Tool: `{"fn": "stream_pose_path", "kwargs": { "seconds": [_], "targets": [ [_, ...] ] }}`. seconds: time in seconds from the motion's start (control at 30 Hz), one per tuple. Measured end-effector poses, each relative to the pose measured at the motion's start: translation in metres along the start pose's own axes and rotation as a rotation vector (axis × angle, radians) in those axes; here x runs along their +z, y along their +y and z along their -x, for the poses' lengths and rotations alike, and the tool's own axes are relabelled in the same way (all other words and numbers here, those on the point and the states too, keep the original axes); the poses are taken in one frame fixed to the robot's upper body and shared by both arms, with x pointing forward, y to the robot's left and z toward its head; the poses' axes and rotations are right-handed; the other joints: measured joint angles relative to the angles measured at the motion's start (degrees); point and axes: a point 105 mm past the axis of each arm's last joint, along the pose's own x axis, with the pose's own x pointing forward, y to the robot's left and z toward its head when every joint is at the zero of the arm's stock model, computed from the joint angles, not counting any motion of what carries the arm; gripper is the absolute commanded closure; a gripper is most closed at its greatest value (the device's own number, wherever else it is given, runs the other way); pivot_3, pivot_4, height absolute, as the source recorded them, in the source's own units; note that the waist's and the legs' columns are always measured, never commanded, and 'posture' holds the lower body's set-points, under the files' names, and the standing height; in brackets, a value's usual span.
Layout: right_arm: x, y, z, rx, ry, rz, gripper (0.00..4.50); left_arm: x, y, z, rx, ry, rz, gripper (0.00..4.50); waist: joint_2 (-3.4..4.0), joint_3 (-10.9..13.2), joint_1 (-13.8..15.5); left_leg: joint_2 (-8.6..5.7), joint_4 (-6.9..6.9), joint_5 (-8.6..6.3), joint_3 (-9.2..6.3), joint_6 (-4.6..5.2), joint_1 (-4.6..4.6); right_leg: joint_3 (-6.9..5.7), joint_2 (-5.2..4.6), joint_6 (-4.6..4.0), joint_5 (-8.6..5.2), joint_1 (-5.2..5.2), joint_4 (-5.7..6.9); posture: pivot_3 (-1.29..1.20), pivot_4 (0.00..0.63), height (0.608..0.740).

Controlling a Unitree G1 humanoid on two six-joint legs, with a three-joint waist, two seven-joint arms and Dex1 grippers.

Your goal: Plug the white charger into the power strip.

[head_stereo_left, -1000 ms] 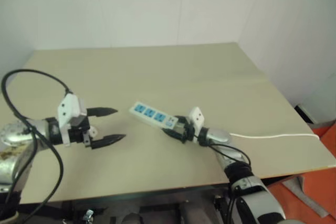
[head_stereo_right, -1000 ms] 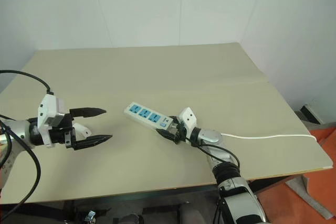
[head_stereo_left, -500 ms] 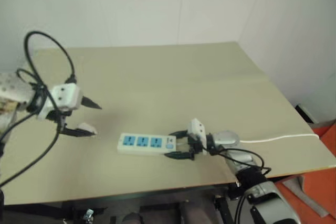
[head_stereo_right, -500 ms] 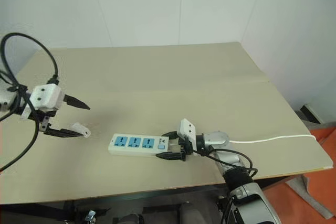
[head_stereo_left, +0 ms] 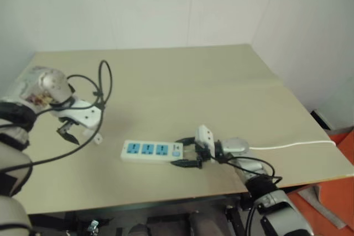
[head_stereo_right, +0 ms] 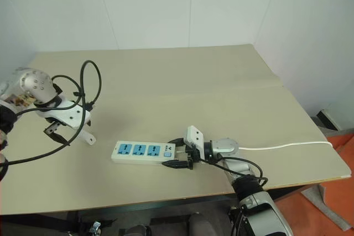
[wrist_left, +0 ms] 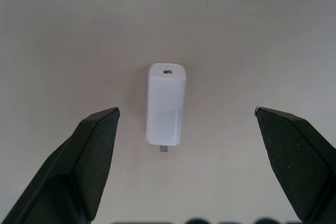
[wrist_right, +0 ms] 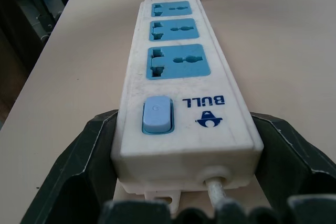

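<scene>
Bare table shows between my left gripper's high fingers and the white charger's sides, so it is too early to close: closing now would miss, and lowering comes first.
The white charger lies flat on the tan table, a small white block with its prongs just showing at one end. My left gripper hangs over it pointing down, open, one black finger on each side and clear of it. In the head views the charger lies left of the power strip, a white bar with three blue sockets lying along the table's front edge. My right gripper is shut on the strip's switch end, fingers pressed on both long sides.
The strip's thin white cord runs right toward the table's right edge. A black cable loops above my left wrist. The table's front edge is close in front of the strip. Walls stand behind and at the right.
My left gripper has swung from level to pointing down and now hangs over the charger. My right gripper turned the strip to lie along the front edge and drew it nearer.
</scene>
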Motion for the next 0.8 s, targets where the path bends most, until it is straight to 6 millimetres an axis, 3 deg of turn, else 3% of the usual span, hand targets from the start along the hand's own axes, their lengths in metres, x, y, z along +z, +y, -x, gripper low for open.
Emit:
{"fn": "stream_pose_path", "kwargs": {
  "seconds": [0.37, 0.8],
  "targets": [
    [0.000, 0.000, -0.001, -0.022, -0.001, -0.007, 1.06, 0.000, 0.007, -0.011, -0.017, 0.086, -0.118, 0.00, -0.01, 0.00, 0.01, 0.00, 0.04, 0.00, -0.01, 0.00, 0.01, 0.01, -0.01, 0.00, 0.00, 0.00, 0.08, 0.00, 0.150, 0.740],
    [0.000, 0.000, -0.001, -0.049, -0.008, -0.010, 1.06, 0.008, 0.006, -0.046, -0.034, 0.085, -0.158, 0.00, -0.02, -0.01, 0.06, -0.05, 0.10, 0.00, -0.01, 0.00, 0.08, 0.04, -0.03, 0.03, -0.02, 0.01, 0.27, 0.00, 0.150, 0.740]
  ]
}}
